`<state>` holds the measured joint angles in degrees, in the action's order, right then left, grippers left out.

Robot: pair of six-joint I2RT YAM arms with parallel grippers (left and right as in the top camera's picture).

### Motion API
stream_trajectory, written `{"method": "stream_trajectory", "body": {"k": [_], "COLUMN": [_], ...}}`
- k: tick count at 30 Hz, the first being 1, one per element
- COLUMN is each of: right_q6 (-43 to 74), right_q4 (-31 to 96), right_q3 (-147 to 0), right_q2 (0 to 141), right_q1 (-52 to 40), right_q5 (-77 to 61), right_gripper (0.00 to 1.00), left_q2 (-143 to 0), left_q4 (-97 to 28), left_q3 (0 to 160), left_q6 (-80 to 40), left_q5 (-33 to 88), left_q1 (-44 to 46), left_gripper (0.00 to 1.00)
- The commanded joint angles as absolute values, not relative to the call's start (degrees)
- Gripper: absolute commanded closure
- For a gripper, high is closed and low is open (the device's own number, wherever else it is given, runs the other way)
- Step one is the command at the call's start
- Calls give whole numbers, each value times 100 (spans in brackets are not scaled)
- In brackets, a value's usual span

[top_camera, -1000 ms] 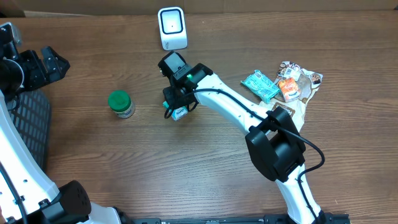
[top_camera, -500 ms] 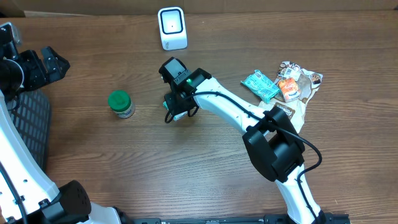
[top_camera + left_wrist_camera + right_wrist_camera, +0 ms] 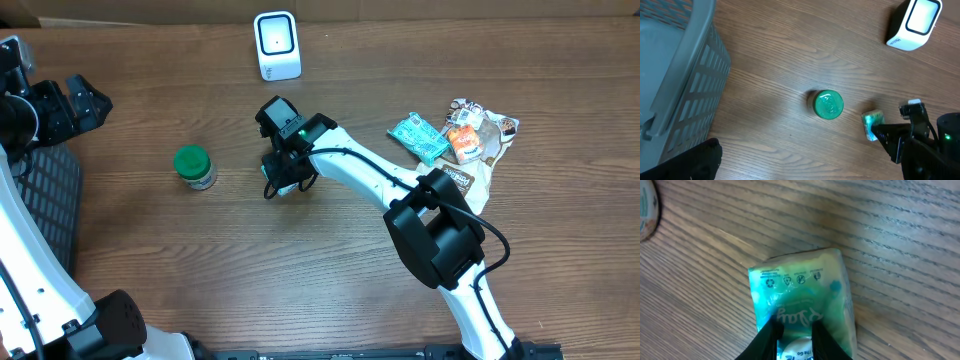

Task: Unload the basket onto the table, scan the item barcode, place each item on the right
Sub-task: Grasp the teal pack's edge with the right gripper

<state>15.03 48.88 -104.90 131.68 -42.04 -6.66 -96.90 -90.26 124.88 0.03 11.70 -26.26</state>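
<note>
My right gripper should next pinch the green snack packet by its near end (image 3: 798, 346), so the rest stays uncovered for scanning the barcode.
A green snack packet (image 3: 800, 292) lies flat on the wooden table, and in the left wrist view the same packet (image 3: 872, 124) shows just left of the right arm. My right gripper (image 3: 795, 330) sits low over the packet's near end, its two black fingers parted a little with the packet's white label between them. In the overhead view the right gripper (image 3: 283, 178) covers most of the packet. The white barcode scanner (image 3: 277, 45) stands at the back of the table. My left gripper (image 3: 88, 103) is at the far left, wide open and holding nothing.
A green-lidded jar (image 3: 193, 166) stands left of the right gripper. A grey mesh basket (image 3: 45, 200) sits at the left edge. Several snack packets (image 3: 455, 135) lie in a pile at the right.
The right gripper has shifted slightly left and down over the green packet already lying on the table, and its fingers have begun to part. The left arm has not moved.
</note>
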Motion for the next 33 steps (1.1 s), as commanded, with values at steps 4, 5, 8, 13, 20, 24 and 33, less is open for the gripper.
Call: {"method": "stream_trajectory", "body": {"k": [4, 5, 8, 13, 20, 24, 33], "right_q6": [1503, 1503, 1505, 1741, 1737, 1734, 1743], "right_q4": [5535, 5680, 6036, 6700, 6676, 5776, 4733], "right_q3": [-11386, -11533, -11830, -11915, -11115, -10267, -9487], "right_q2": [13120, 13032, 12772, 12462, 12484, 12486, 12623], "right_q1": [-4045, -4021, -3959, -3763, -3398, -3389, -3356], "right_q5": [-652, -650, -650, -622, -1586, -2073, -2373], "right_gripper": [79, 79, 75, 70, 69, 63, 48], "left_q2": [-9741, -9741, -9741, -9741, -9741, -9741, -9741], "left_q4": [-9015, -9015, -9017, -9015, -9015, -9015, -9015], "left_q3": [12497, 12497, 12497, 12497, 12497, 12497, 12497], "left_q6": [89, 89, 89, 89, 89, 89, 89], "left_q5": [1160, 1160, 1157, 1160, 1160, 1160, 1160], "left_q1": [-2624, -2624, -2624, -2624, -2624, -2624, -2624], "left_gripper": [1, 1, 1, 0, 1, 1, 0]}}
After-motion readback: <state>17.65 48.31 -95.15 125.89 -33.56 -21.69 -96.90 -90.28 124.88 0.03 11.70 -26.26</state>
